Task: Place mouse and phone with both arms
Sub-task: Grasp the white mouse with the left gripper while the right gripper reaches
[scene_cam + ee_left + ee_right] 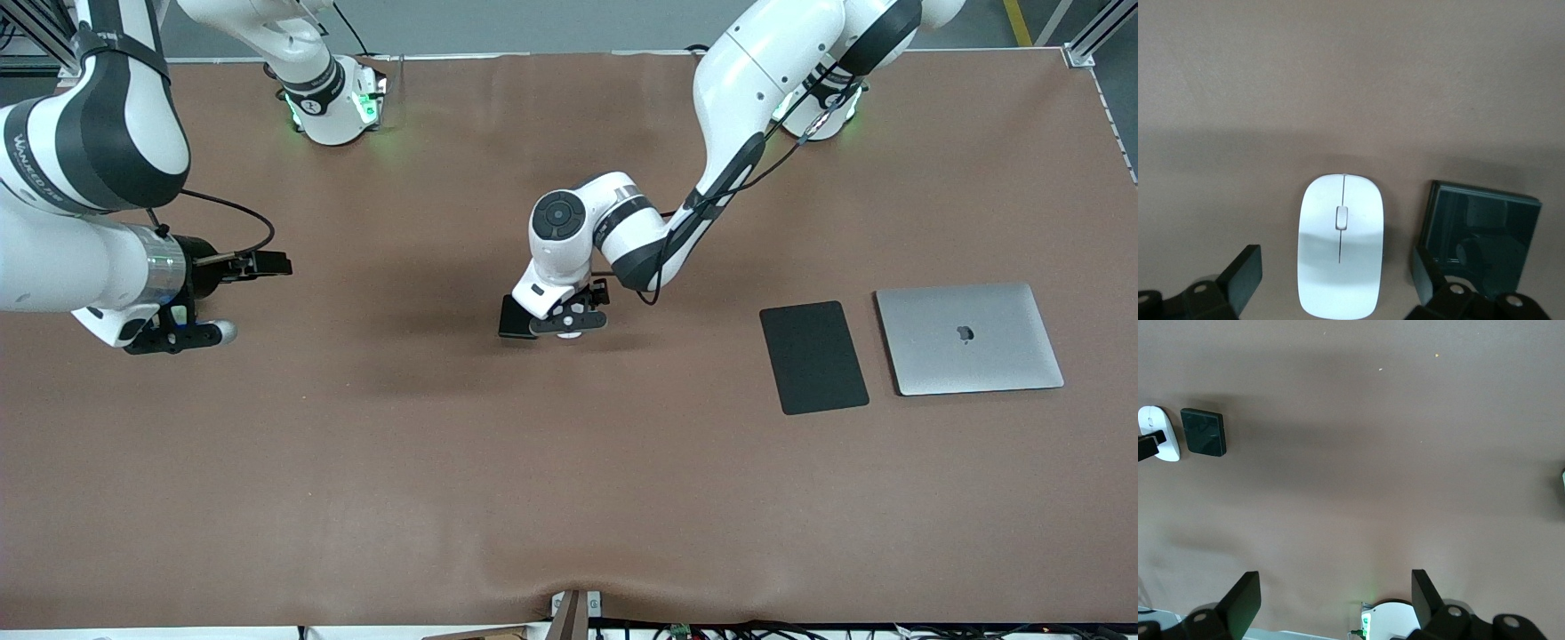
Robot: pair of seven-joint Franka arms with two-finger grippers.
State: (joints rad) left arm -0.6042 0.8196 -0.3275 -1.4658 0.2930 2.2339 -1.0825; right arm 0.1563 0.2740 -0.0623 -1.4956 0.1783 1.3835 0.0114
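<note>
I should next grab the white mouse's long side edges with my left gripper to put it on the black pad [813, 357].
The white mouse [1341, 247] lies on the brown table beside the black phone [1481, 230]. My left gripper [1337, 280] is open and low over the mouse, one finger on each side, with a gap to each side. One finger [1428, 277] stands between the mouse and the phone. In the front view the left gripper [569, 322] covers most of the mouse, and the phone [513, 317] shows beside it toward the right arm's end. My right gripper [182, 336] waits open and empty [1335, 600] over the table at the right arm's end. The right wrist view shows the mouse [1158, 433] and the phone [1203, 432] from a distance.
A flat matte black pad [813, 356] and a closed silver laptop [969, 338] lie side by side toward the left arm's end. The brown table covering [569, 489] runs wide and bare nearer the front camera.
</note>
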